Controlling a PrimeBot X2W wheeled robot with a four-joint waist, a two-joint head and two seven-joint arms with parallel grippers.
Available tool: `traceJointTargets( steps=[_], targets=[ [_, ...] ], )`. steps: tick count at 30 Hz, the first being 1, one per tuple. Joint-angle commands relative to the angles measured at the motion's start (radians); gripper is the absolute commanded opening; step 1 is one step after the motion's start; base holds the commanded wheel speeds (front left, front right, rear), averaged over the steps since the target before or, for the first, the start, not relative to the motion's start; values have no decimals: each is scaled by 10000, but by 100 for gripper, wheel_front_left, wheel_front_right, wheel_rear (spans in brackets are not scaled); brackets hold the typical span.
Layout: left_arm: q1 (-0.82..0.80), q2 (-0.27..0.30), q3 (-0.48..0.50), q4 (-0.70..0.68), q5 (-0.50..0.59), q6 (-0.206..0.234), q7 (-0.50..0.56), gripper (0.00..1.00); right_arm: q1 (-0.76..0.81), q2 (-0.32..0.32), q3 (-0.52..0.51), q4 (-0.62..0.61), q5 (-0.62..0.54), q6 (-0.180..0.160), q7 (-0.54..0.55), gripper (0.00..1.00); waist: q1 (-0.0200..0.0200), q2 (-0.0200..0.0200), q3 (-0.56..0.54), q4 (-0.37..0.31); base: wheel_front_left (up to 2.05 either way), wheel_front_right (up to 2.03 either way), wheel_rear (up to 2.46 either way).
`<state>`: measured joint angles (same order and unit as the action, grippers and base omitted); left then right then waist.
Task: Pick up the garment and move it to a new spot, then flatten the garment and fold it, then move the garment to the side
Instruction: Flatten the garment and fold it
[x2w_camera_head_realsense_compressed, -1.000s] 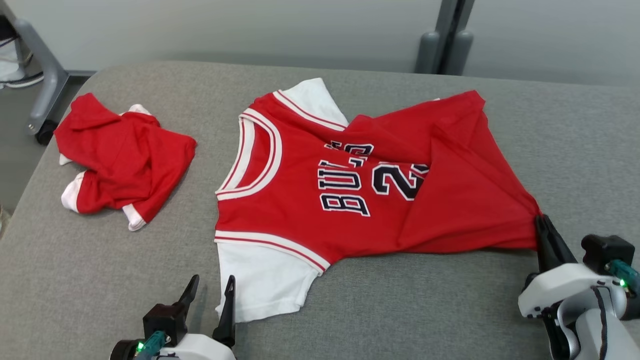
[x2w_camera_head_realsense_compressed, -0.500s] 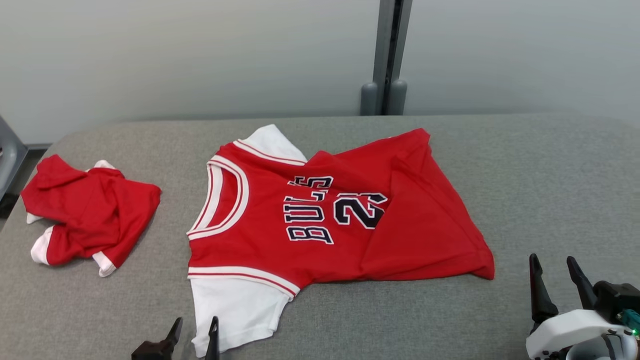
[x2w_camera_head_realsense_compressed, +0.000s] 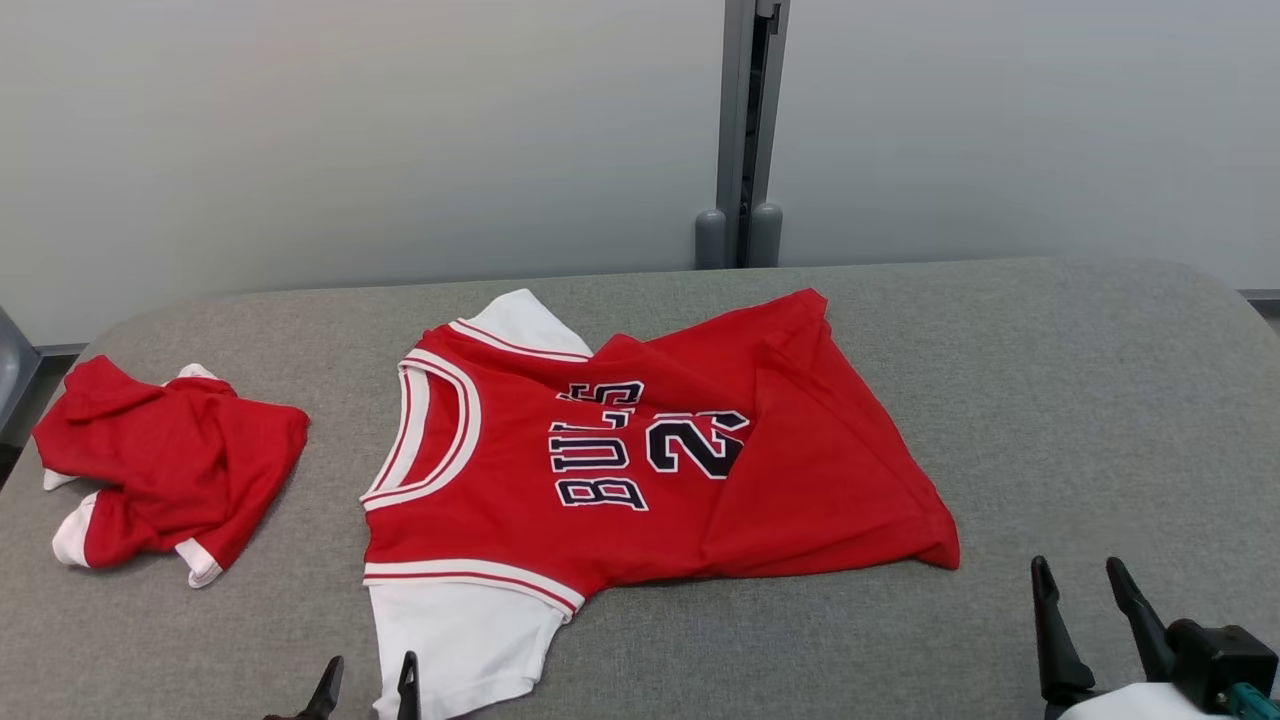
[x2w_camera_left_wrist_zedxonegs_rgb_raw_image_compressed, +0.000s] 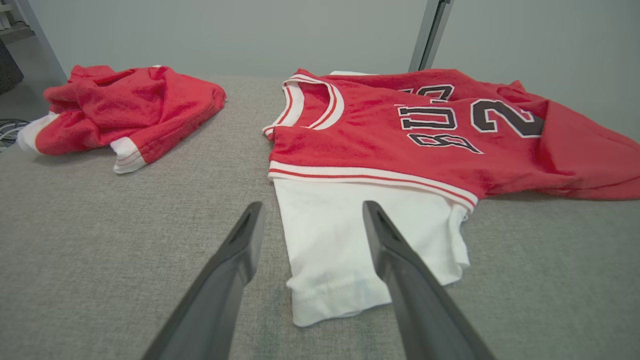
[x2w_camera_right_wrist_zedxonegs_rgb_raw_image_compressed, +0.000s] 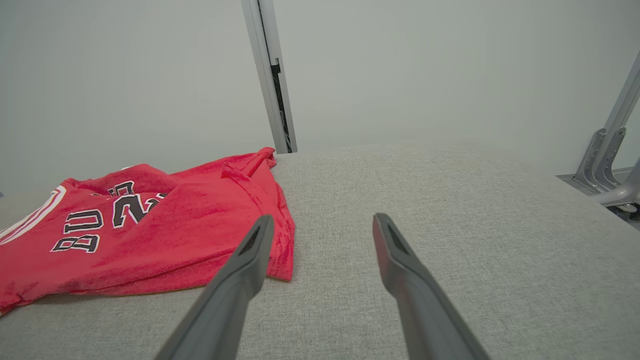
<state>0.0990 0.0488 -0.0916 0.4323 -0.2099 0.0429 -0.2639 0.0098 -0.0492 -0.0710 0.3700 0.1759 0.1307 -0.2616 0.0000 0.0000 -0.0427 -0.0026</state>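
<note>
The right gripper takes hold of the red jersey by its hem corner (x2w_camera_head_realsense_compressed: 811, 300) next, to move and fold the garment (x2w_camera_head_realsense_compressed: 620, 470).
A red jersey with white sleeves and dark lettering, the garment (x2w_camera_head_realsense_compressed: 620, 470), lies spread on the grey padded table (x2w_camera_head_realsense_compressed: 1080, 400), its hem side creased and folded over. In the left wrist view the garment (x2w_camera_left_wrist_zedxonegs_rgb_raw_image_compressed: 400, 135) has its near white sleeve between and just beyond my fingers. My left gripper (x2w_camera_head_realsense_compressed: 364, 672) stands open at the bottom edge, by that sleeve, with nothing held; it is also open in its own view (x2w_camera_left_wrist_zedxonegs_rgb_raw_image_compressed: 310, 210). My right gripper (x2w_camera_head_realsense_compressed: 1078, 575) is open at the lower right, apart from the garment's hem corner (x2w_camera_right_wrist_zedxonegs_rgb_raw_image_compressed: 280, 260), empty (x2w_camera_right_wrist_zedxonegs_rgb_raw_image_compressed: 322, 222).
A second red garment (x2w_camera_head_realsense_compressed: 165, 465) lies crumpled at the table's left end, also seen as a red heap (x2w_camera_left_wrist_zedxonegs_rgb_raw_image_compressed: 125, 107). A grey wall with a vertical metal post (x2w_camera_head_realsense_compressed: 740, 130) stands behind the table. Metal frame legs (x2w_camera_right_wrist_zedxonegs_rgb_raw_image_compressed: 607, 160) show off the right edge.
My right gripper opened, let go of the garment's hem corner and drew back toward me. The head camera tilted up, so the whole picture shifted down. The garment lies still.
</note>
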Motion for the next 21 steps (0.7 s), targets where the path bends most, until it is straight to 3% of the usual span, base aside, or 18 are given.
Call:
traceJointTargets(
  steps=[1,21],
  targets=[
    [110,38,-5,-188,131,67,-7,100,119,-38,151,-139,-53,0,-47,100,0,0,-72,-24,0,0,0],
    [388,35,-4,-1468,600,144,-5,100,542,-49,1186,-581,-38,0,-46,100,0,0,-464,-142,0,0,0]
  ],
)
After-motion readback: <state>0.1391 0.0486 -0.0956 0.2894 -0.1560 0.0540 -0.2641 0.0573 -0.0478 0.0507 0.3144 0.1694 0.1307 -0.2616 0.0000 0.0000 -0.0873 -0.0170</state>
